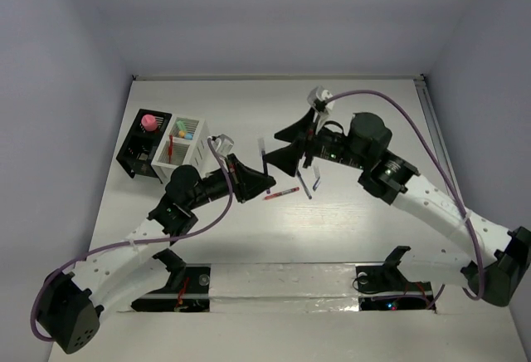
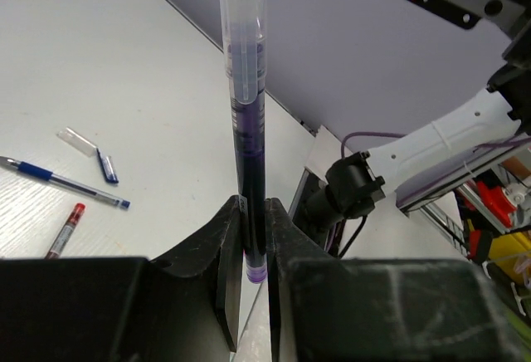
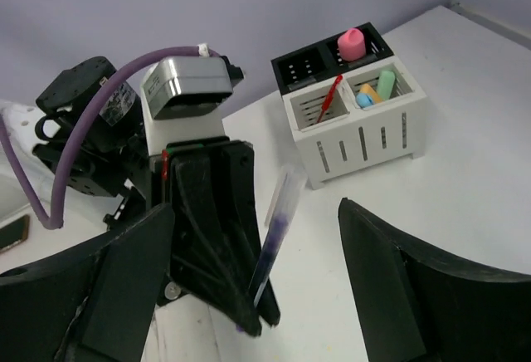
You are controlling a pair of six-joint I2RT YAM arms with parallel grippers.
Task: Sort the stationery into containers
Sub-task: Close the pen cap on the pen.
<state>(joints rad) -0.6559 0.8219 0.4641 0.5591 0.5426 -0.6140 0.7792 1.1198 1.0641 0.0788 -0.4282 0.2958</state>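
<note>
Next, my right gripper grabs the purple pen by its end with the cap (image 1: pixel 262 145) (image 3: pixel 286 193), and the pen's lower end stays in my left gripper.
My left gripper (image 1: pixel 262 183) is shut on the lower end of a purple pen (image 1: pixel 263 156) and holds it upright above the table. In the left wrist view the jaws (image 2: pixel 253 208) pinch this pen (image 2: pixel 248 113) near its tail end. My right gripper (image 1: pixel 271 151) is open, and its wide-spread fingers (image 3: pixel 124 283) flank the pen (image 3: pixel 279 217) without touching it. A red pen (image 1: pixel 282 193) and a blue pen (image 1: pixel 304 184) lie on the table. The black box (image 1: pixel 141 148) holds a pink-topped piece (image 1: pixel 149 121). The white box (image 1: pixel 189 156) holds a red pen (image 3: pixel 332 100) and coloured bits (image 3: pixel 377 88).
In the left wrist view the blue pen (image 2: pixel 70 183), the red pen (image 2: pixel 66 229) and a loose clear cap (image 2: pixel 76 138) with a short blue piece (image 2: pixel 108 167) lie left of the jaws. The boxes (image 3: pixel 361 134) stand at the far left by the wall.
</note>
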